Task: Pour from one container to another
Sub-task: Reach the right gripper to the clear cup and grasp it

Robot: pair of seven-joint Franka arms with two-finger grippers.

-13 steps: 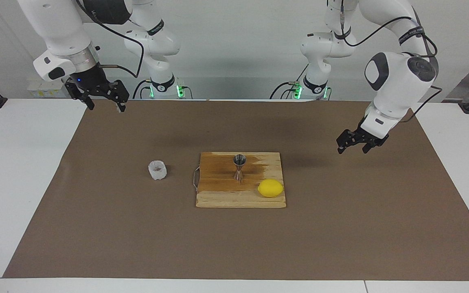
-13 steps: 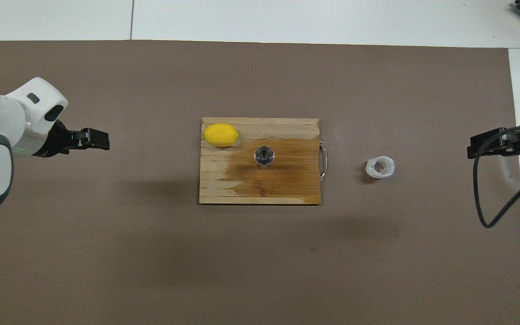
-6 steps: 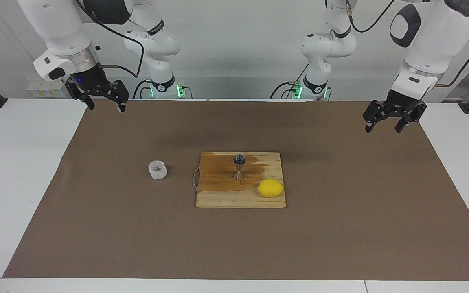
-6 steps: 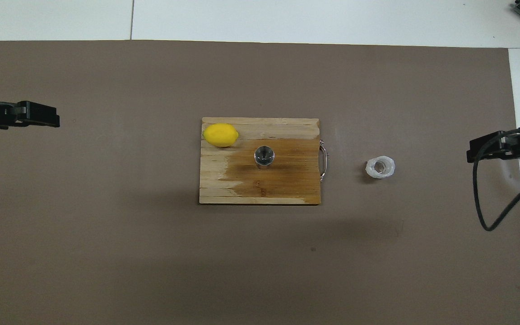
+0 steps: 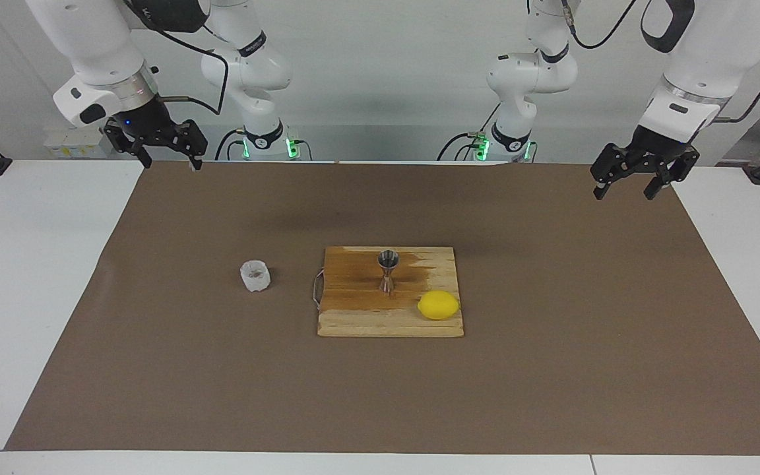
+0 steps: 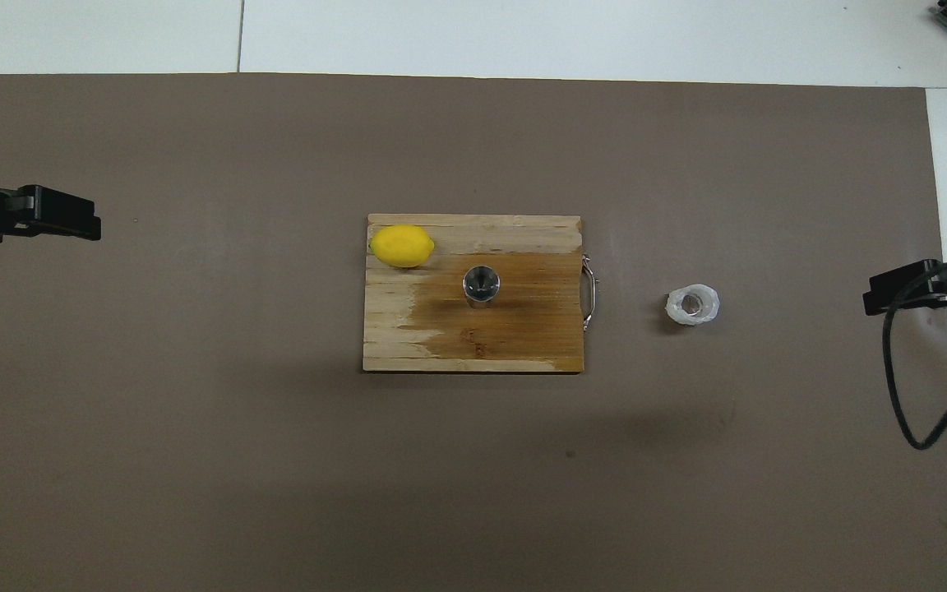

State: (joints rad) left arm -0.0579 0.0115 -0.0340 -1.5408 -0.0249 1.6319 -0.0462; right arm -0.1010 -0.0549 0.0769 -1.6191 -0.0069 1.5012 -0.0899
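Note:
The right gripper should next grab the cup's crinkled sides, to pour from the small whitish plastic cup [image 6: 692,305] over the steel jigger [image 6: 481,285].
A small crinkled whitish plastic cup [image 5: 255,276] [image 6: 692,305] stands on the brown mat, toward the right arm's end of the table. The steel hourglass jigger [image 5: 388,269] [image 6: 481,285] stands upright on a wooden board [image 5: 353,316] [image 6: 523,337] at the mat's middle. My left gripper [image 5: 625,184] [image 6: 71,222] hangs open and empty over the mat's edge at the left arm's end. My right gripper [image 5: 167,157] [image 6: 893,289] hangs open and empty over the mat's edge at the right arm's end, apart from the cup.
A yellow lemon [image 5: 439,305] [image 6: 401,246] lies on the board's corner, farther from the robots than the jigger. The board has a metal handle [image 5: 316,288] on the side facing the cup. White tabletop [image 5: 24,277] borders the mat.
The left arm has risen and drawn back from over the mat toward its own end of the table. The right gripper has shifted slightly. Cup, jigger and lemon have not moved.

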